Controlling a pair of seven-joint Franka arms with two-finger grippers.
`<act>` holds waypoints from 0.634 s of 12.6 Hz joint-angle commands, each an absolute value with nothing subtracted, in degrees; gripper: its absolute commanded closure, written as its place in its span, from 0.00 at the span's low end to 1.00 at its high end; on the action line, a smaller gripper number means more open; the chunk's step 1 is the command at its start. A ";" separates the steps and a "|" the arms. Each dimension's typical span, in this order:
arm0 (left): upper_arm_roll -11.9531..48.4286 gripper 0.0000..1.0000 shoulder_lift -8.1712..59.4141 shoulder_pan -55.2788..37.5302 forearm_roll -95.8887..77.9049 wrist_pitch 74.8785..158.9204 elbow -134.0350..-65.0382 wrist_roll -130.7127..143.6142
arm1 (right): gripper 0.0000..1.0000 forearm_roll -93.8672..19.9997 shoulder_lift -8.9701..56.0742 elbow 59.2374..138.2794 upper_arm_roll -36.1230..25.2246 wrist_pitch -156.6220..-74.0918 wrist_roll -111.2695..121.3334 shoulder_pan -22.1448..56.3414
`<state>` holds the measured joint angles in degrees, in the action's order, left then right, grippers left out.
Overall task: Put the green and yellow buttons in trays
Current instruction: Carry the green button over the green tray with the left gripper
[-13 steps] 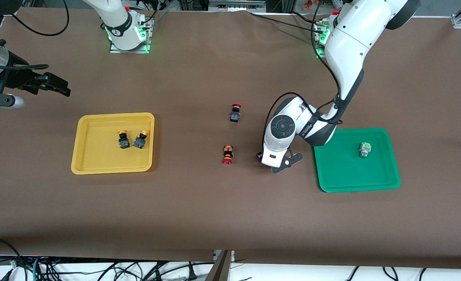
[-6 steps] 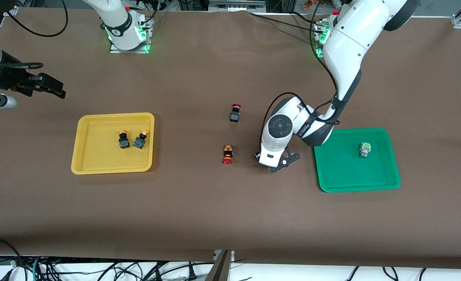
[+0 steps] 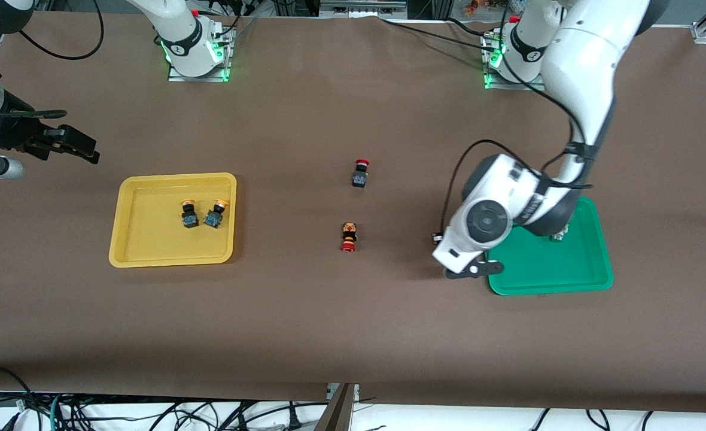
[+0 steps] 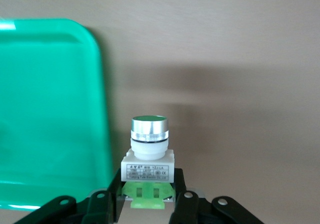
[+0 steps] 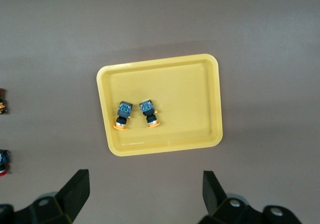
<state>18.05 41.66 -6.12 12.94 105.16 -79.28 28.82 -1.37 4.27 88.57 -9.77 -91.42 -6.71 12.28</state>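
My left gripper holds the button [image 4: 149,159] beside the green tray in the left wrist view, so the button would miss if released now. It needs to keep holding and move about 14 cm across, over the tray, and about 9 cm down before letting go.
My left gripper [image 4: 148,194] is shut on a pale-green button [image 4: 148,156] with a silvery-white body. That gripper [image 3: 466,269] hangs just beside the rim of the green tray [image 3: 544,269] at its end toward the table's middle; the tray also shows in the left wrist view [image 4: 50,109]. A second green button [image 3: 559,237] lies in that tray, mostly hidden by the arm. Two orange-yellow buttons [image 3: 188,214] [image 3: 215,214] lie in the yellow tray [image 3: 149,239], also seen in the right wrist view [image 5: 122,115] [image 5: 149,113]. My right gripper [image 3: 72,146] waits open, high over the table.
Two red-capped switches lie on the brown table between the trays: one with a black body [image 3: 360,173], one with an orange-and-black body [image 3: 349,237] nearer the front camera. The yellow tray [image 5: 200,84] fills the middle of the right wrist view.
My left arm has swung from beside the red-capped switches toward the green tray, carrying the green button. It now covers the button in the tray. The right gripper barely shifted.
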 commanded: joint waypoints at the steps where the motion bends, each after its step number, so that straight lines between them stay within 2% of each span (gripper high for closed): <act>1: 13.22 1.00 39.30 -3.78 8.37 104.24 -82.61 15.08 | 0.00 -0.53 4.75 87.19 -9.23 -91.67 -7.03 12.13; 4: 6.61 1.00 38.76 -3.78 3.17 104.76 -85.24 4.67 | 0.00 -0.61 4.75 87.28 -9.05 -91.67 -7.03 12.48; 6: 5.19 1.00 38.59 -3.78 3.08 105.90 -87.70 4.48 | 0.01 -0.62 4.75 87.19 -8.97 -91.58 -6.94 12.74; 8: 5.01 1.00 36.66 -3.78 3.08 112.02 -94.27 4.48 | 0.01 -0.62 4.75 87.28 -9.05 -91.58 -7.03 12.83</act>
<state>5.82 41.01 -3.12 4.33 106.79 -86.15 5.89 -1.37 4.29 88.42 -9.12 -91.81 -6.71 12.61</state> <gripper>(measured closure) 0.590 0.000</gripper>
